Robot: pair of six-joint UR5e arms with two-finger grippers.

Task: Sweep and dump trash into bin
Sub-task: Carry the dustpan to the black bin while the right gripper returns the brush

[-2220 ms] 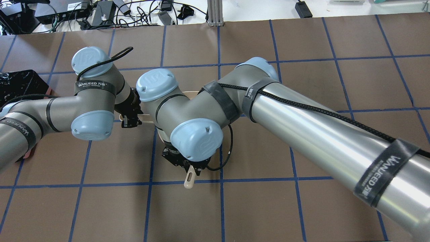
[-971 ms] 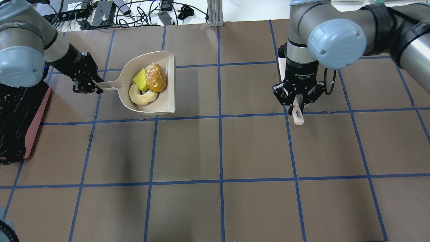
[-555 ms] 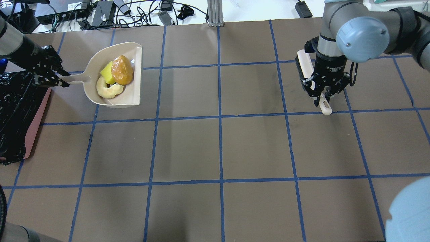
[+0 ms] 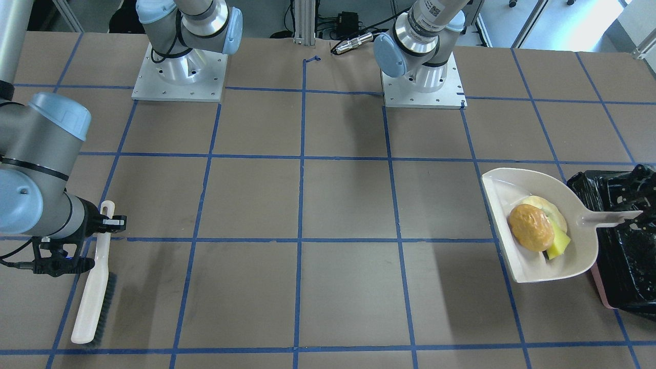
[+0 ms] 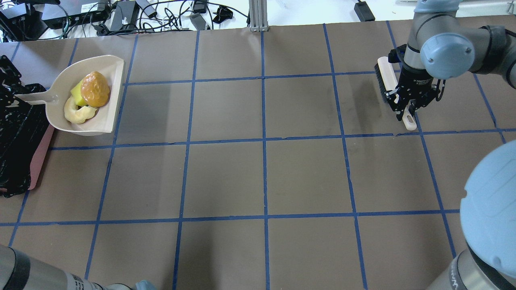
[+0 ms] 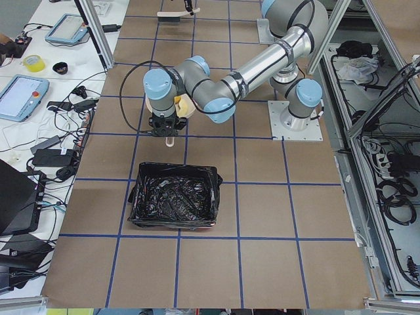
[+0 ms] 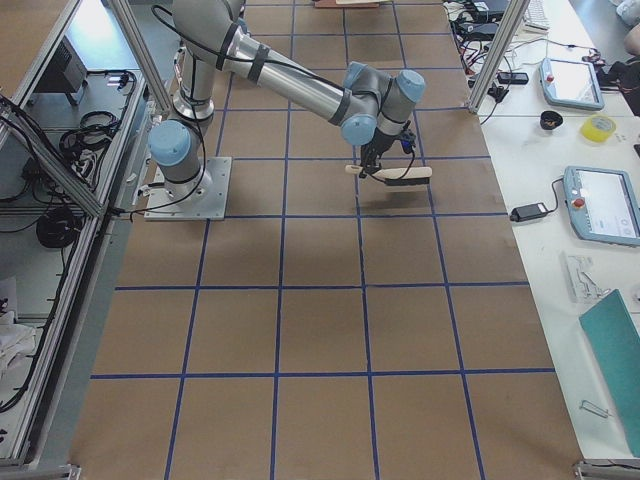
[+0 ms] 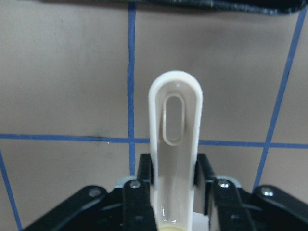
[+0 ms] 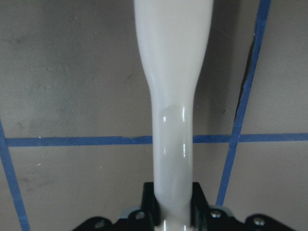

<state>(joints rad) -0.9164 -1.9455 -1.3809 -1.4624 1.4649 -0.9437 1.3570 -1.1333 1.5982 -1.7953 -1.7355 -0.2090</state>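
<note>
The brush's bristles are hovering apart from their shadow on the tabletop, so the right gripper needs to move about 8 cm back toward its base and lower the brush about 2 cm before letting go of the brush.
My left gripper [image 8: 174, 180] is shut on the handle [image 8: 175, 139] of the beige dustpan [image 5: 102, 117], held above the table. The pan carries the trash: a golden-brown lump [image 5: 95, 88], a yellow wedge [image 5: 75, 94] and a pale crescent rind [image 5: 76, 117]. They also show in the front view, the lump [image 4: 531, 227] on top. The bin [image 5: 18, 137], pink with a black bag, stands at the table's left end, just beside the pan's handle; it shows whole in the exterior left view [image 6: 174, 203]. My right gripper [image 5: 410, 105] is shut on a brush [image 5: 383, 82] at the far right.
The brush [image 4: 95, 287] hangs with its bristles close to the table in the front view. Both arm bases [image 4: 179, 72] stand at the robot's side of the table. Cables and power bricks [image 5: 121, 14] lie beyond the far edge.
My left arm has carried the loaded dustpan leftward to the bin's edge. My right arm has carried the brush away to the far right. Both grippers stay shut.
</note>
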